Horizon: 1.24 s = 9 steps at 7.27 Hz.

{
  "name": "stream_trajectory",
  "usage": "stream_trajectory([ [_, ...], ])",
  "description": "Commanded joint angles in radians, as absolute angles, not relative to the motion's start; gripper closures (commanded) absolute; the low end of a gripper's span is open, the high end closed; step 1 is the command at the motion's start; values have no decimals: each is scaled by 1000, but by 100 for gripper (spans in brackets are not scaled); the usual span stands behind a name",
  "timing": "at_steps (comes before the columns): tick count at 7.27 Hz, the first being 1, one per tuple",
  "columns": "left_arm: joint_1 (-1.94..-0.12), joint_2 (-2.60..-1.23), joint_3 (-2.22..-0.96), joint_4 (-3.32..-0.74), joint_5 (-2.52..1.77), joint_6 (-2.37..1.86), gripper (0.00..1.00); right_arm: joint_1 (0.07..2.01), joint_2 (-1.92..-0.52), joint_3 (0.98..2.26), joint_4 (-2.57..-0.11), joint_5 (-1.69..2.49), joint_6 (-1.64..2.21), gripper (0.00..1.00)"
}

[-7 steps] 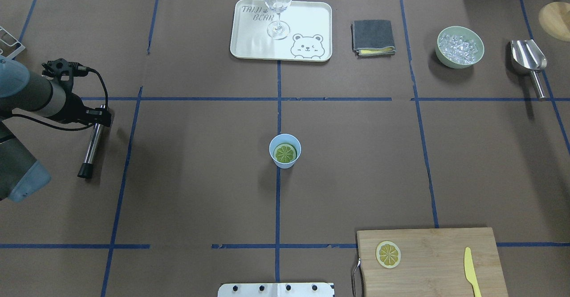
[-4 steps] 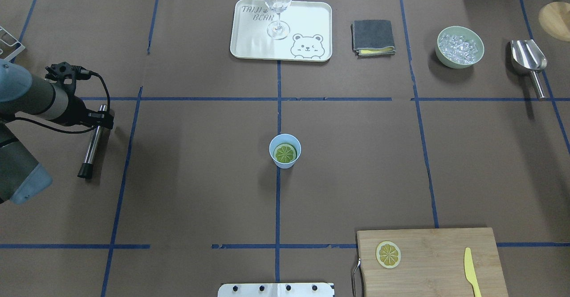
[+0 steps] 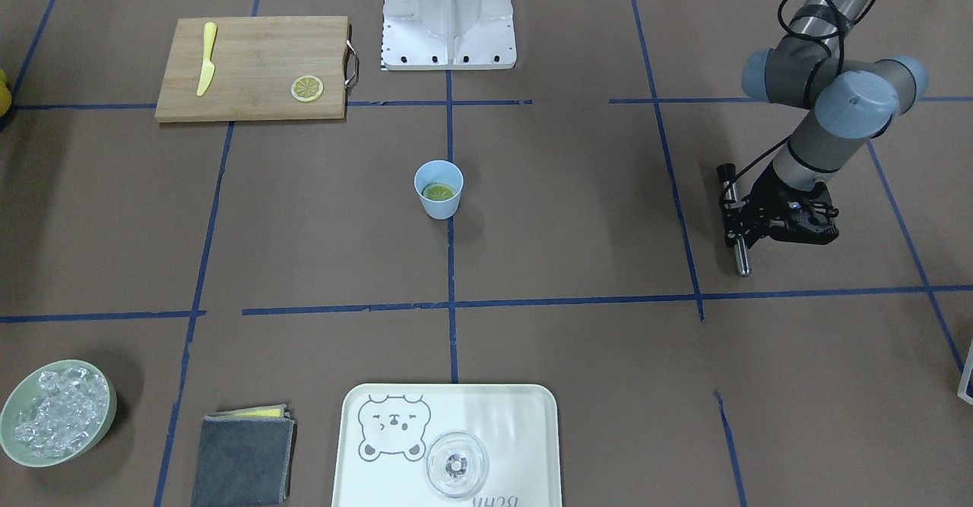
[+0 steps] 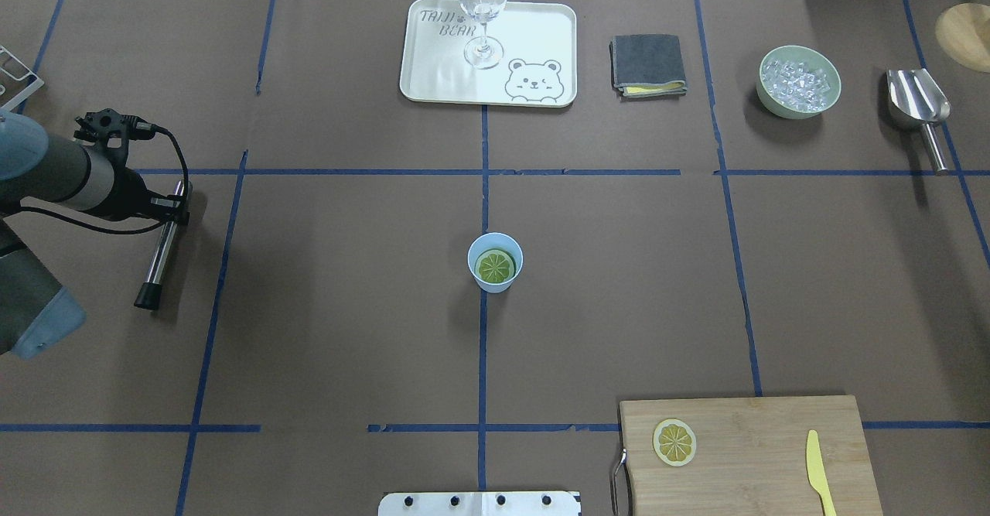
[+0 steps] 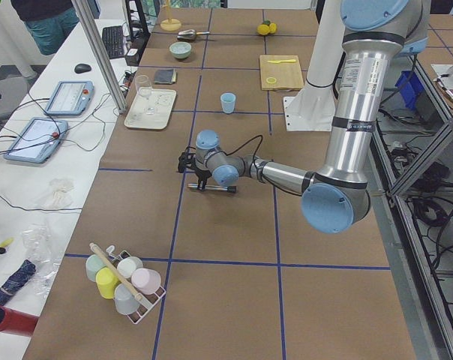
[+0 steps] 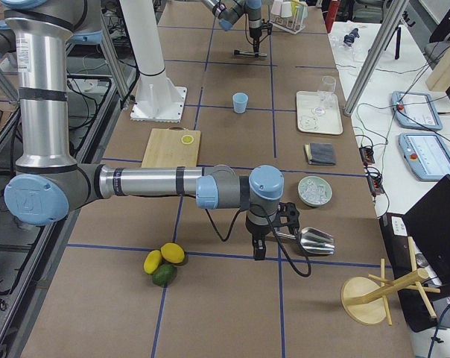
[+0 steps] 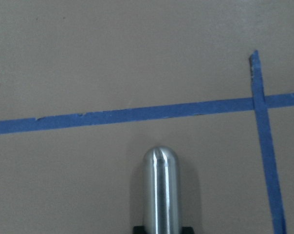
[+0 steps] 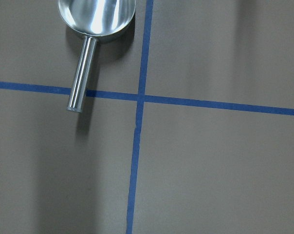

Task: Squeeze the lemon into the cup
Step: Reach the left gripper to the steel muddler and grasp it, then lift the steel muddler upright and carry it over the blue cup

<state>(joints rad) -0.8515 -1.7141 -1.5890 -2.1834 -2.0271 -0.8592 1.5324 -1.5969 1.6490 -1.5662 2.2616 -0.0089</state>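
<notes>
The muddler is for pressing juice from the lemon slice in the cup [image 3: 438, 191], so my left gripper should pick up the muddler by its steel handle [image 3: 741, 256] next.
The light-blue cup [image 4: 473, 256] stands at the table's middle, and a lemon slice [image 4: 495, 266] lies flat inside it, looking green-yellow. A yellow lemon slice [image 4: 674, 442] lies on the cutting board [image 4: 762, 446]. Far to the left, my left gripper [image 4: 172, 203] is low at the upper end of a steel muddler [image 4: 158, 257] that lies on the table. Its fingers straddle the rod, closed on it. The left wrist view shows the muddler's rounded tip [image 7: 160, 185]. My right gripper [image 6: 258, 250] shows only in the right side view, beside the metal scoop [image 6: 314, 240]; I cannot tell its state.
A yellow knife [image 4: 818, 469] lies on the board. At the far edge stand a bear tray [image 4: 534, 36] with a wine glass [image 4: 483, 5], a folded grey cloth [image 4: 648, 63] and a bowl of ice [image 4: 799, 81]. Whole fruits [image 6: 164, 262] lie near the right arm.
My left arm has barely moved, while its gripper has closed on the muddler. The muddler, cup and slices have not moved.
</notes>
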Motion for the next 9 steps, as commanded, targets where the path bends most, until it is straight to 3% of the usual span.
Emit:
stream_trajectory([
  [1,-862,-1716,-1708,-2184,-2022,-774,100,1532,-1597,1649,-1566,2263,-8,0],
  [3,-865,-1773,-1828,-2192,-1889,-709,100,1532,-1597,1646,-1568,2263,-8,0],
  [9,-861,-1809,-1842,-2677,-1688,-687,100,1531,-1597,1643,-1568,2247,1,0],
])
